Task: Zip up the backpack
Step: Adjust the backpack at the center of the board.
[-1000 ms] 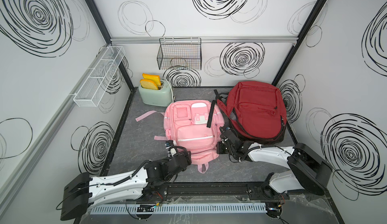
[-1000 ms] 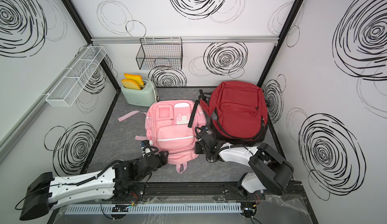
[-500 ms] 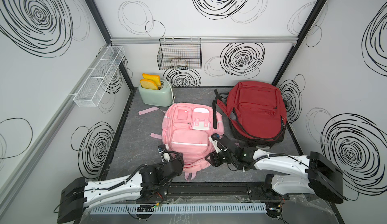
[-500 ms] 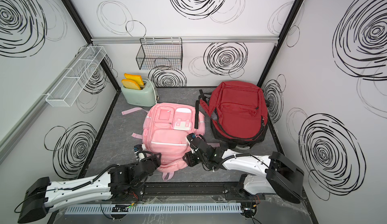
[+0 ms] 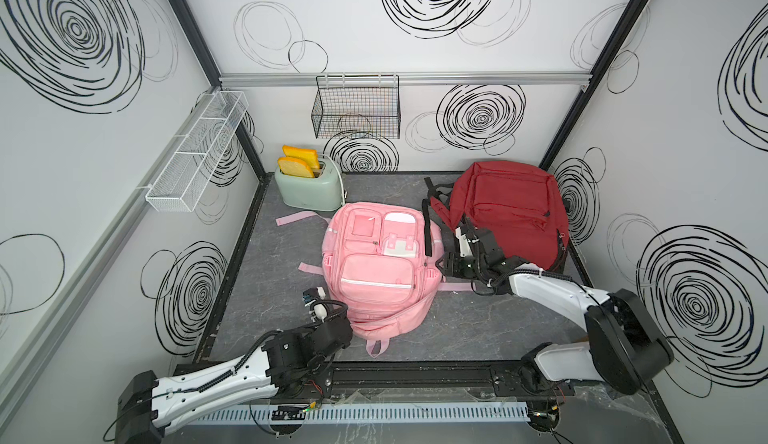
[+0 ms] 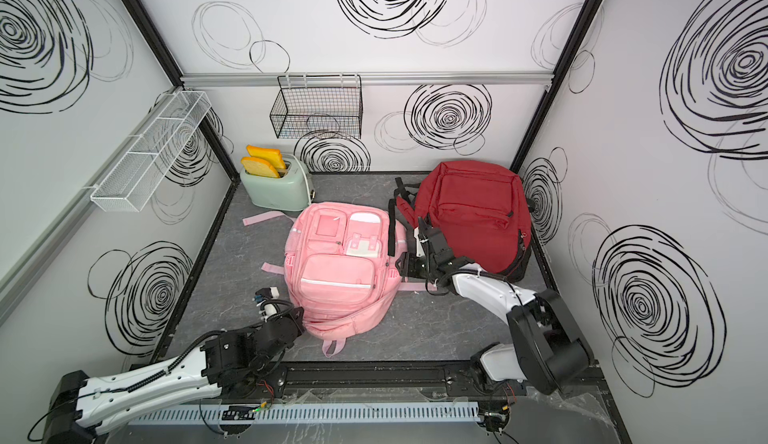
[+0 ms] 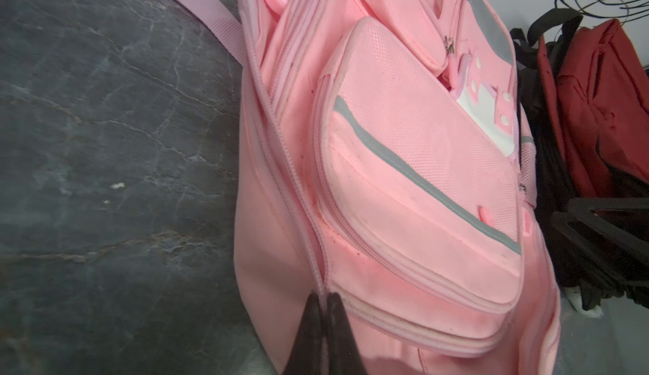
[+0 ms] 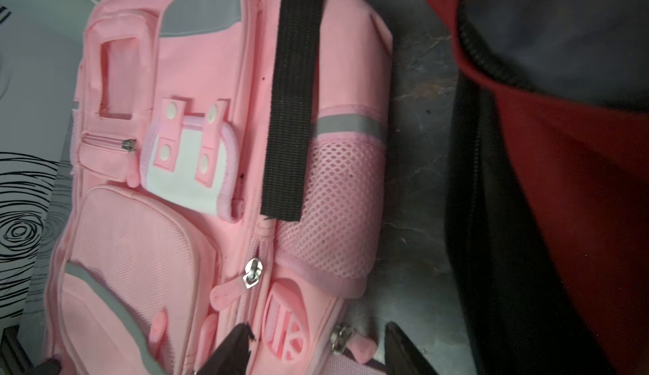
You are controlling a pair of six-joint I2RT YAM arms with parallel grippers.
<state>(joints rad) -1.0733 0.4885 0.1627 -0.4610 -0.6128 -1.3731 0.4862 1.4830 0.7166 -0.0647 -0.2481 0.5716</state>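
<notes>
It's too early to draw the zipper closed; my right gripper next needs to go to the black strap lying along the pink backpack's side.
The pink backpack (image 5: 376, 271) (image 6: 336, 280) lies face up mid-mat. My left gripper (image 7: 325, 297) is shut on the zipper seam at its near left corner, and in both top views the wrist hides those fingers. The seam (image 7: 281, 152) gapes open along that side. My right gripper (image 8: 316, 334) stands open at the backpack's right side (image 5: 446, 265), its jaws either side of a silver zipper slider with a pink pull (image 8: 339, 342), not touching it. Another slider (image 8: 253, 273) sits on the front panel.
A red backpack (image 5: 511, 209) lies at the back right, its black strap (image 5: 427, 230) draped over the pink one. A green toaster (image 5: 307, 186) holding toast stands at the back left. A wire basket (image 5: 355, 113) and a white rack (image 5: 195, 155) hang on the walls.
My left gripper has shut on the backpack's zipper seam. My right gripper has opened and moved farther back along the backpack's right side. The backpack has shifted slightly.
</notes>
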